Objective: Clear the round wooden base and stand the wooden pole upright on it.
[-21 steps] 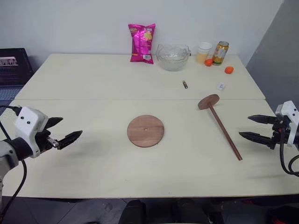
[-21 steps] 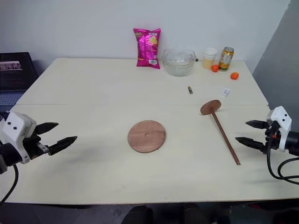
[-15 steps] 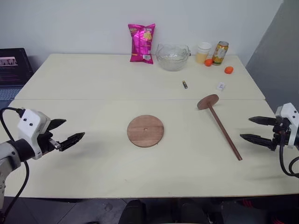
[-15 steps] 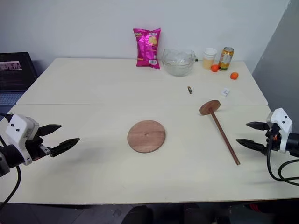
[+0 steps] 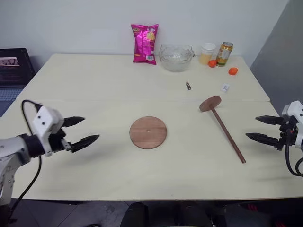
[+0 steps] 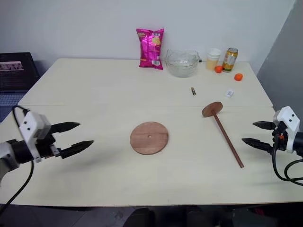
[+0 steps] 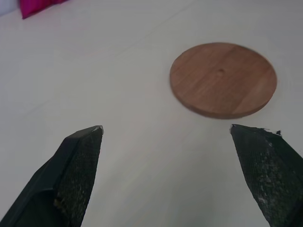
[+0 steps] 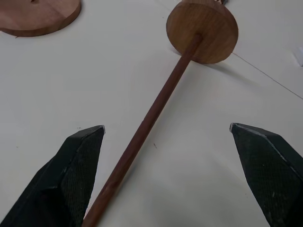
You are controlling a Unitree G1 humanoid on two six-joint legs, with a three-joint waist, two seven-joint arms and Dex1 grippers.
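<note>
My right gripper will next stand the pole upright on the base, so it will grab the pole by its body [image 5: 228, 135] [image 8: 147, 125]. The pole's disc head is wider than its slim body.
The round wooden base [image 5: 148, 132] lies flat in the middle of the cream table, its top bare, a small hole at its centre; the left wrist view shows it too [image 7: 222, 79]. To its right the wooden pole [image 5: 227, 134] lies on its side, its thick disc head [image 5: 210, 103] toward the far side. My left gripper [image 5: 85, 131] hovers open to the left of the base, pointing at it. My right gripper [image 5: 258, 128] hovers open just right of the pole's near end. In the right wrist view the pole [image 8: 156, 109] runs between the open fingers [image 8: 75, 165].
Along the far edge stand a pink snack bag [image 5: 144, 43], a glass bowl [image 5: 175, 57], a white cup [image 5: 206, 52], a drink can [image 5: 224, 53] and two small orange things [image 5: 232, 71]. A small dark item [image 5: 188, 85] and a white scrap [image 5: 225, 87] lie beyond the pole's head.
My left gripper has moved right, closer to the base, still open. The right gripper has barely moved. Base and pole lie as before.
</note>
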